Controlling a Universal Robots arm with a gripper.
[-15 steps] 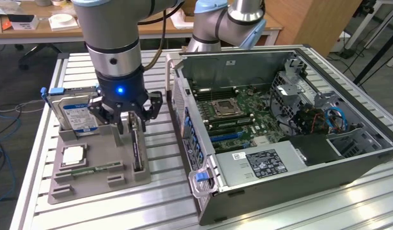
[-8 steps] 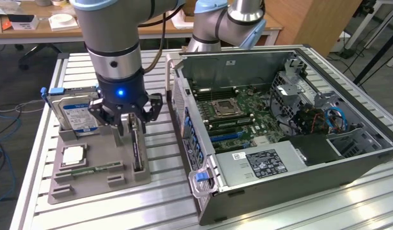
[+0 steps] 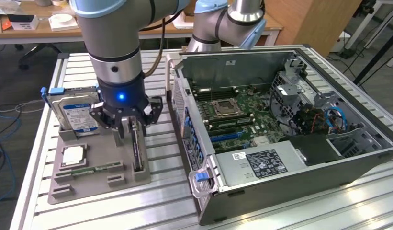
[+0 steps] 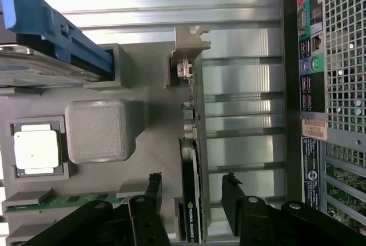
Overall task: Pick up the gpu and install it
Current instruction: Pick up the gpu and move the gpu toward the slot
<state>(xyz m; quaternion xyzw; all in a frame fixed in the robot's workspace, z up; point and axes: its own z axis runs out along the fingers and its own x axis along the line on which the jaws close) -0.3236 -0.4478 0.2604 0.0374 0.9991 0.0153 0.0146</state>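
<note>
The GPU (image 4: 191, 160) has small parts sticking out unevenly near the silver bracket, so my gripper next needs to grab it across its flat black cooler section (image 4: 191, 191).
The gpu (image 3: 137, 149) is a thin dark card standing on its edge in a slot of the grey holder (image 3: 100, 184) on the table. In the wrist view the gpu (image 4: 191, 160) runs lengthwise, with its silver bracket (image 4: 191, 37) at the far end. My gripper (image 3: 129, 125) hangs right over the card and is open. Its two black fingers (image 4: 153, 189) stand one on each side of the card, with a gap between each finger and the card. Nothing is held.
The holder also carries a hard drive (image 3: 78, 115) with a blue-white label, a square processor (image 3: 73, 155) and a green memory stick (image 3: 97, 168). An open computer case (image 3: 279, 129) lies at the exterior view's right, close to the holder, with its motherboard (image 3: 241, 115) exposed.
</note>
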